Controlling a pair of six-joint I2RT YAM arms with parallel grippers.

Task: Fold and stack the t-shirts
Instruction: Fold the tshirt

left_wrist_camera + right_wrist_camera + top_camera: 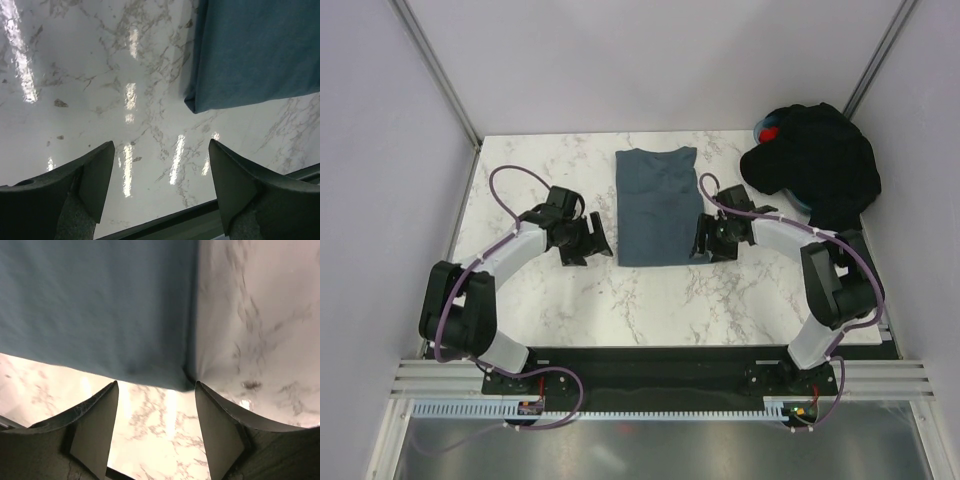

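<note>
The robot's right gripper should next grab the slate blue-grey t-shirt (657,205) by its near hem corner, so that it can fold the t-shirt's near end over its far end.
A slate blue-grey t-shirt (657,205) lies folded into a tall narrow rectangle at the middle of the marble table (550,160). Its near left corner (197,102) shows in the left wrist view and its near right corner (175,375) in the right wrist view. My left gripper (603,242) stands open just left of the shirt's near corner, holding nothing. At the shirt's right edge my right gripper (701,240) is open too, with the near hem just ahead of its fingertips. Black t-shirts (815,165) are heaped at the far right.
The black heap sits over a blue container with a red part (770,133) at the table's far right corner. Purple cables (510,180) loop over both arms. A dark rail (650,365) runs along the table's near edge, with grey walls on both sides.
</note>
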